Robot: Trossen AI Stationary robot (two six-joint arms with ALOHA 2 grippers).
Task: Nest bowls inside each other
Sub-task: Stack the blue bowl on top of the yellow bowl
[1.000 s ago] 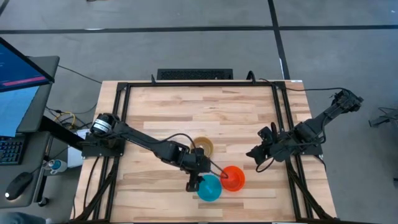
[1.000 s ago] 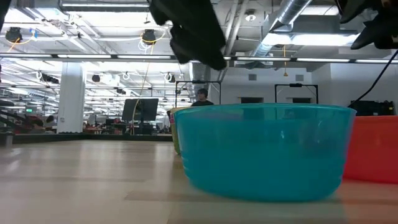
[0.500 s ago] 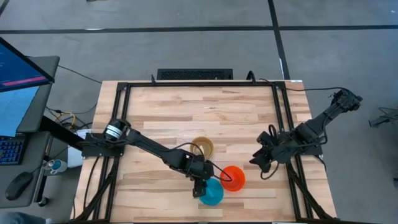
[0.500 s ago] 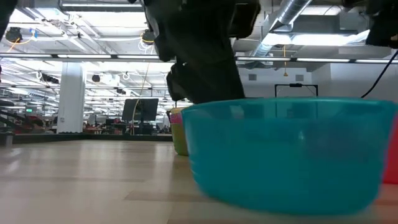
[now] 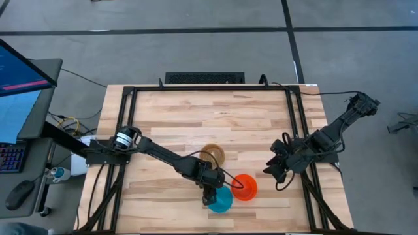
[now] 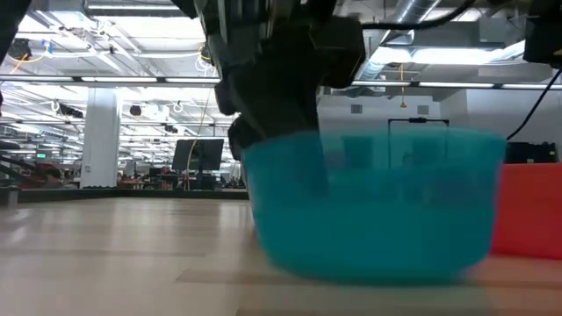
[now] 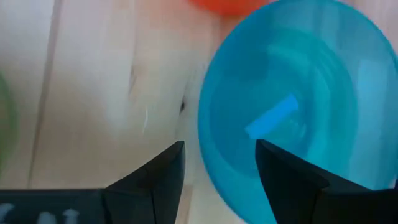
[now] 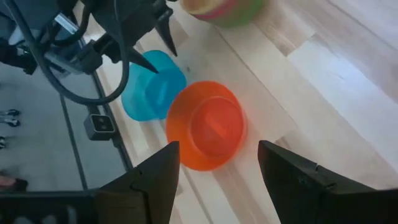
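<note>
My left gripper grabs the blue bowl by its rim [image 7: 206, 155] next, to nest the blue bowl in the stack.
The blue bowl [image 5: 222, 201] [image 6: 369, 202] stands upright on its base near the table's near edge. The orange-red bowl [image 5: 245, 187] [image 8: 208, 134] stands just to its right. A stack of nested bowls [image 5: 213, 155], yellow inside with pink and green showing [image 8: 224, 9], sits behind them. My left gripper [image 5: 210, 194] [image 7: 217, 162] is open over the blue bowl's left rim. My right gripper [image 5: 269, 168] [image 8: 217, 149] hangs open above the table's right part, apart from the orange-red bowl. My left gripper comes from above, pointing down, astride the blue bowl's left rim [image 7: 208, 146]. One finger [image 7: 283, 171] is inside the bowl and the other finger [image 7: 158, 174] is outside it. The bowl rests on the table. I cannot tell whether either finger touches the wall.
A black frame [image 5: 196, 88] runs around the wooden table. Bare wood [image 5: 215, 117] lies across the far half and to the left of the bowls. The near edge is close in front of the blue bowl. A monitor [image 5: 19, 72] stands off the table's left side.
My left gripper has come down and a little toward the table's right, from beside the blue bowl onto its left rim. The blue bowl has slid slightly on the table and shows blurred in the low view.
</note>
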